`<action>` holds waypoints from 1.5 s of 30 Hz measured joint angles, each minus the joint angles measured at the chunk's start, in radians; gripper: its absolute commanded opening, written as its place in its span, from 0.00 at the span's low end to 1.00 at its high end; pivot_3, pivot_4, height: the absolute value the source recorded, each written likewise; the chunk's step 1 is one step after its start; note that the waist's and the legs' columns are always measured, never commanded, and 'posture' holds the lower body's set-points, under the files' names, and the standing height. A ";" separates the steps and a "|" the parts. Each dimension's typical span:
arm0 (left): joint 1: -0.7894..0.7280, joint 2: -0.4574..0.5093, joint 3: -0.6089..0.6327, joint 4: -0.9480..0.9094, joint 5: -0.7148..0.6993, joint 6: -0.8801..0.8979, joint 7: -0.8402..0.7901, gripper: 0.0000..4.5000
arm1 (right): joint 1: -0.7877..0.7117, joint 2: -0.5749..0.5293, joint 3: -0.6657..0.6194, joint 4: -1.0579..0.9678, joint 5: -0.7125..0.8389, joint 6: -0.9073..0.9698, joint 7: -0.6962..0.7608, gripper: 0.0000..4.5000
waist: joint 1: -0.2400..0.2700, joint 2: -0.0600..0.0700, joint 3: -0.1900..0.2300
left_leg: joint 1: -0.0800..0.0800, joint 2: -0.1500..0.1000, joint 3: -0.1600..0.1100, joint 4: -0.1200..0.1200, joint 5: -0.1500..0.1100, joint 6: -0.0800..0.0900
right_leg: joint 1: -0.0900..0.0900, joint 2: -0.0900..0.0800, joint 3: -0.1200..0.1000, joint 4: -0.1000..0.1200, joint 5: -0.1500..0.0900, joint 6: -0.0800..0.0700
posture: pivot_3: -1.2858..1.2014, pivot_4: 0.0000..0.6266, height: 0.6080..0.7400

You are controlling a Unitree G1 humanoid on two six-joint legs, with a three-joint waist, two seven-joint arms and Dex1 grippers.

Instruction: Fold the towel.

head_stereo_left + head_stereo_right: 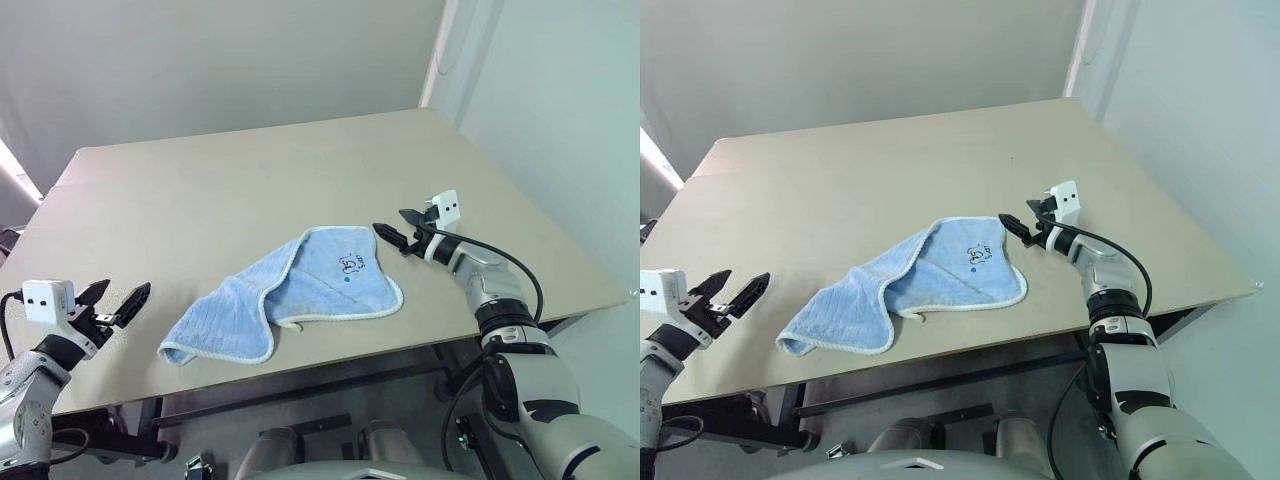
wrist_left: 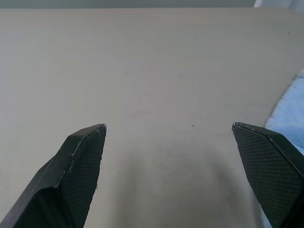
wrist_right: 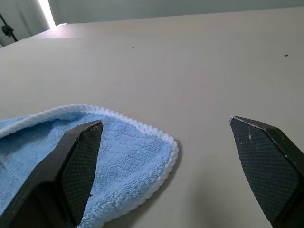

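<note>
The right gripper pinches the white-edged corner (image 1: 369,230) next, where the thick hem stands up, since the towel's body (image 1: 325,275) lies slack on the tabletop.
The light blue towel (image 1: 290,295) lies rumpled on the beige table (image 1: 250,190), near its front edge. One side is folded over the other, white edging shows, and a small dark print (image 1: 350,263) sits near its right corner. My right gripper (image 1: 396,228) is open, just right of that corner (image 3: 161,142) and low over the table, with nothing between its fingers. Off the towel's left end, my left gripper (image 1: 115,298) hovers open and empty at the table's front left edge. A strip of towel (image 2: 290,111) borders the left wrist view.
The tabletop stretches bare behind and to both sides of the towel. Its front edge (image 1: 330,360) runs just below the towel, with a metal frame underneath. A grey wall stands behind the table.
</note>
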 measured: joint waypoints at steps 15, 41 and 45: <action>-0.079 -0.010 -0.061 0.005 0.012 0.017 -0.038 1.00 | -0.153 0.028 0.040 0.221 -0.061 0.069 -0.130 1.00 | -0.005 0.000 0.000 | 0.002 0.000 0.001 -0.001 0.001 0.001 | 0.000 0.001 0.000 0.001 0.000 0.000 | 0.52 0.00 1.00; -0.179 -0.060 -0.163 0.089 0.114 -0.038 -0.021 1.00 | -0.310 0.183 0.099 0.460 -0.208 0.065 -0.237 0.96 | -0.012 -0.001 0.000 | 0.003 0.000 0.000 -0.001 0.003 0.001 | 0.000 0.004 0.000 0.003 0.002 0.002 | 0.52 0.00 1.00; -0.181 -0.067 -0.168 0.093 0.124 -0.054 -0.021 1.00 | -0.318 0.188 0.098 0.467 -0.218 0.081 -0.283 0.71 | -0.009 -0.001 0.000 | 0.003 0.000 0.000 -0.001 0.003 0.001 | 0.000 0.004 0.000 0.002 0.001 0.002 | 0.52 0.00 1.00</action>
